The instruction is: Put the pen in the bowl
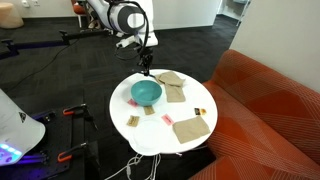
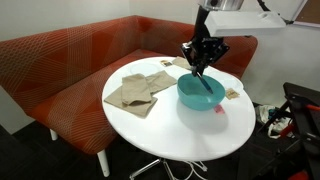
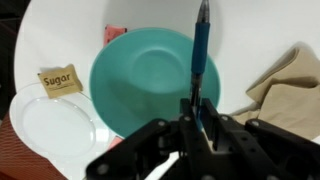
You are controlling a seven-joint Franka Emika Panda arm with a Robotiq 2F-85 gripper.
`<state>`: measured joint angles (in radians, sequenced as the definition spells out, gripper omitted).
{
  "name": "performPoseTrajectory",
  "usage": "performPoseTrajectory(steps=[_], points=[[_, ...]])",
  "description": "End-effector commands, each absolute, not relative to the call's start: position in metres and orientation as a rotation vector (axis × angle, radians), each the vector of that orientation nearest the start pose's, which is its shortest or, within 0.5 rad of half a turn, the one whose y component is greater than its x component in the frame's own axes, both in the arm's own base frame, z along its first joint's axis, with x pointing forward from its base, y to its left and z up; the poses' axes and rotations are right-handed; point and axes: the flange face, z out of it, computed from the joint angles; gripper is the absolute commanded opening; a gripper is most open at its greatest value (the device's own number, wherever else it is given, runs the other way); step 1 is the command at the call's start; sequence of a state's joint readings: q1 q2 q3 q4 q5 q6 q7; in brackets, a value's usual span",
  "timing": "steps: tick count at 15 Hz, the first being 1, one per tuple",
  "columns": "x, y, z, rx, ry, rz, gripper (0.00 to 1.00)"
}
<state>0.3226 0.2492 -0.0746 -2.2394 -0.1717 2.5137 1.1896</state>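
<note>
The pen [image 3: 201, 50] needs to stay held in my gripper. Its far end crosses past the teal bowl's rim, so the pen would likely catch there if I opened now.
The teal bowl [image 1: 146, 93] stands on the round white table [image 1: 160, 138], also seen in an exterior view [image 2: 200, 96] and the wrist view [image 3: 140, 80]. My gripper [image 1: 146, 66] hangs just above the bowl's rim, as an exterior view [image 2: 200, 56] also shows. In the wrist view the gripper [image 3: 200, 118] is shut on the thin dark pen [image 3: 201, 50]. The pen sticks out from the jaws and points over the bowl's inside. In an exterior view the pen's tip [image 2: 206, 80] reaches down toward the bowl.
Beige cloths [image 1: 172, 84] [image 1: 190, 128] lie on the table, also in an exterior view [image 2: 135, 90]. A sugar packet [image 3: 60, 80], a pink packet [image 3: 115, 33] and a white round plate [image 3: 55, 125] lie beside the bowl. An orange sofa [image 1: 270, 110] borders the table.
</note>
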Motion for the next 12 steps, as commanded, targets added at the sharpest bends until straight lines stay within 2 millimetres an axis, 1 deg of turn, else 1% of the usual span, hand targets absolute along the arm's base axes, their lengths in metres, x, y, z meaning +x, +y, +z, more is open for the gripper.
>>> performPoseTrajectory(steps=[1, 5, 7, 9, 10, 11, 12], points=[[0.509, 0.106, 0.265, -2.901, 1.373, -0.196, 0.04], [0.512, 0.083, 0.255, -2.887, 1.403, -0.221, 0.04], [0.515, 0.076, 0.249, -2.882, 1.411, -0.245, 0.04], [0.518, 0.073, 0.246, -2.874, 1.413, -0.265, 0.04], [0.52, 0.073, 0.245, -2.873, 1.411, -0.272, 0.4], [0.52, 0.073, 0.243, -2.87, 1.405, -0.277, 0.41], [0.52, 0.072, 0.242, -2.87, 1.404, -0.281, 0.46]])
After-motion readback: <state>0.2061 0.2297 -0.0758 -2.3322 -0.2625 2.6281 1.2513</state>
